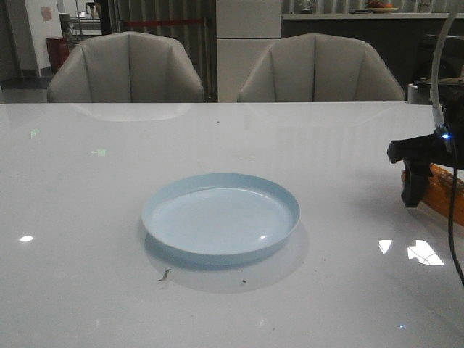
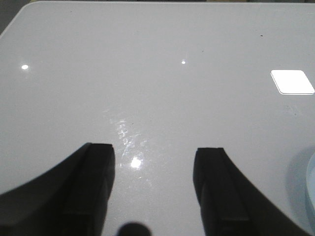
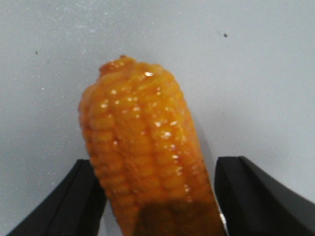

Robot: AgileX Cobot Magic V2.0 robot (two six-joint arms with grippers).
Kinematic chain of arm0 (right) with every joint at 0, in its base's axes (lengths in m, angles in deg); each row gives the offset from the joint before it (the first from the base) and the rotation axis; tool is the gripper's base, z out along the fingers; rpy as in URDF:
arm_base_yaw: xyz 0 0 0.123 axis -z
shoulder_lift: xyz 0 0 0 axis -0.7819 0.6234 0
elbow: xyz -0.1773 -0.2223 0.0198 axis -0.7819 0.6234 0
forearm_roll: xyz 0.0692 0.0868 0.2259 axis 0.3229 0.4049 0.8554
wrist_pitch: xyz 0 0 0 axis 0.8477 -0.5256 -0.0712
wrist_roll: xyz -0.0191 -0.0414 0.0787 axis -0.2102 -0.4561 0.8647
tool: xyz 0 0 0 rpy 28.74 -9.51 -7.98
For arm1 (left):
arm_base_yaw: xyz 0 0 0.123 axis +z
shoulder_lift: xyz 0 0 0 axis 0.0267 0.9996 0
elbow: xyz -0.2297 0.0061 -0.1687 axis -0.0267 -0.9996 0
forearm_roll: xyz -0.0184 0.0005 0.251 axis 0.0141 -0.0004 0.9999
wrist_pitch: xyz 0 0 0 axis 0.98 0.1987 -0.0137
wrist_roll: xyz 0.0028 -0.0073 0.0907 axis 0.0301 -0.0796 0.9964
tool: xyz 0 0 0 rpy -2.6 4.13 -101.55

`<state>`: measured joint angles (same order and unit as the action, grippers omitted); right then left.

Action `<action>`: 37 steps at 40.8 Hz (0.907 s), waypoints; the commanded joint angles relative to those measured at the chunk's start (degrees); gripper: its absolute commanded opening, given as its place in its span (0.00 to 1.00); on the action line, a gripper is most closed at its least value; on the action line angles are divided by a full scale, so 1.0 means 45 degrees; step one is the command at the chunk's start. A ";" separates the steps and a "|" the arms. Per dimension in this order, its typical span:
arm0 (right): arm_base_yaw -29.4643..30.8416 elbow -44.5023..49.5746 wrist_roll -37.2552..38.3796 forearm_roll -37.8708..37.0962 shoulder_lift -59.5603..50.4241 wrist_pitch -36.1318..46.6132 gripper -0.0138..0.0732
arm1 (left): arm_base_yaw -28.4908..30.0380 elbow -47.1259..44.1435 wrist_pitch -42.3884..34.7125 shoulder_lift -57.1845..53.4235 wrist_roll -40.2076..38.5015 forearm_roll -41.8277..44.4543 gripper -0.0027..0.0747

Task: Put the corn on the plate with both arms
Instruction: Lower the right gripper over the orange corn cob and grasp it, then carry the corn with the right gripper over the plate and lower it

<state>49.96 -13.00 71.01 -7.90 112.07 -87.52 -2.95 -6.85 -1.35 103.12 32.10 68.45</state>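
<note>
My right gripper closes now, since my right gripper's fingers are on either side of the corn. Closing now would catch the orange corn (image 1: 438, 190).
The pale blue plate (image 1: 221, 215) sits empty in the middle of the white table; a sliver of its rim shows in the left wrist view (image 2: 311, 196). The glossy orange corn (image 1: 439, 191) lies on the table at the far right. In the right wrist view the corn (image 3: 142, 147) lies between the fingers, tapered end pointing away. My right gripper (image 3: 157, 164) is open and straddles the cob, with a gap at one finger; in the front view it (image 1: 415, 190) hangs over the corn. My left gripper (image 2: 155, 149) is open and empty over bare table, left of the plate.
Two beige chairs (image 1: 127, 69) stand behind the table's far edge. A thin black cable (image 1: 453, 217) hangs from the right arm. Small dark specks (image 1: 165, 274) lie on the table in front of the plate.
</note>
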 commanded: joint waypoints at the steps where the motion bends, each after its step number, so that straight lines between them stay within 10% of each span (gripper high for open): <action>1: 0.0090 -0.0003 0.0030 0.0135 -0.0125 -0.0844 0.79 | 0.0007 0.0329 -0.0951 -0.0247 -0.0022 -0.0119 0.59; 12: 0.0090 -0.0672 0.0030 0.0125 -0.0163 -0.1298 0.33 | 0.0007 0.0329 -0.0951 -0.0247 -0.0022 -0.0119 0.59; 37: -0.2685 -0.6215 -0.3023 0.0148 -0.1220 -0.4392 0.32 | 0.0007 0.0329 -0.0951 -0.0247 -0.0022 -0.0119 0.59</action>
<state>40.82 -37.34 60.16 -7.59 109.97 -107.29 -2.95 -6.95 -1.35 103.12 32.10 68.45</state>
